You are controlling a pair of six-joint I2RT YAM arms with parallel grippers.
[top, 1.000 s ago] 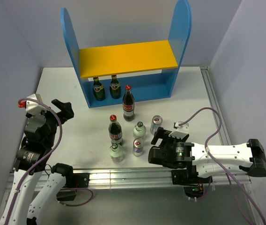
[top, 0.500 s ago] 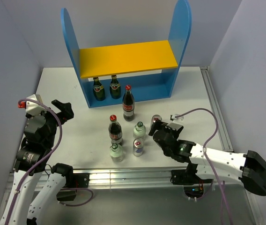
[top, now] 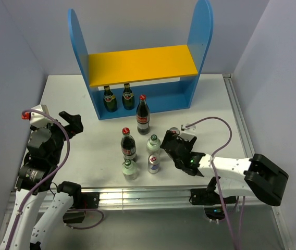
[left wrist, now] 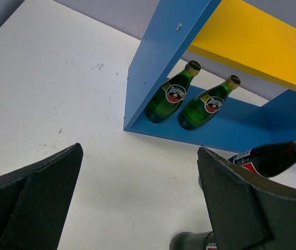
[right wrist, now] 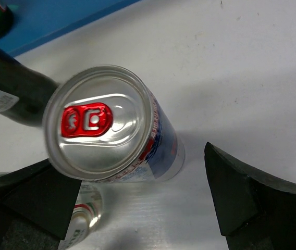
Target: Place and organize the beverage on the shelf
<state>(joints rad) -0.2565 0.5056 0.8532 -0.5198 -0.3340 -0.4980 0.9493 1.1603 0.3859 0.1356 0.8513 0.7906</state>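
My right gripper is to pick up the first can next by its round sides near the lid [top: 174, 130], so the can's base stays free to stand on the shelf [top: 137, 62].
The shelf [top: 137, 62] stands at the back, with blue side panels and a yellow upper board. Two green glass bottles [top: 118, 98] stand on its blue base, also in the left wrist view [left wrist: 187, 99]. One cola bottle [top: 143, 115] stands just in front of the shelf, and another [top: 128, 145] stands nearer. Two small clear green-capped bottles [top: 155, 143] [top: 130, 169] and a can [top: 153, 163] stand on the table. My right gripper [top: 172, 139] [right wrist: 137, 203] is open, with the first can [right wrist: 111, 125] to be shelved between its fingers, nearer the left one. My left gripper [top: 70, 122] [left wrist: 137, 203] is open and empty at the left.
The white table [top: 70, 99] has a metal rail along its near edge [top: 137, 195] and grey walls on both sides. In the right wrist view a cola bottle [right wrist: 12, 88] and a clear bottle [right wrist: 83, 219] stand close to the left of the can.
My right arm has swung left and forward, and its open gripper now sits around the can by the clear bottle. The left arm has not moved.
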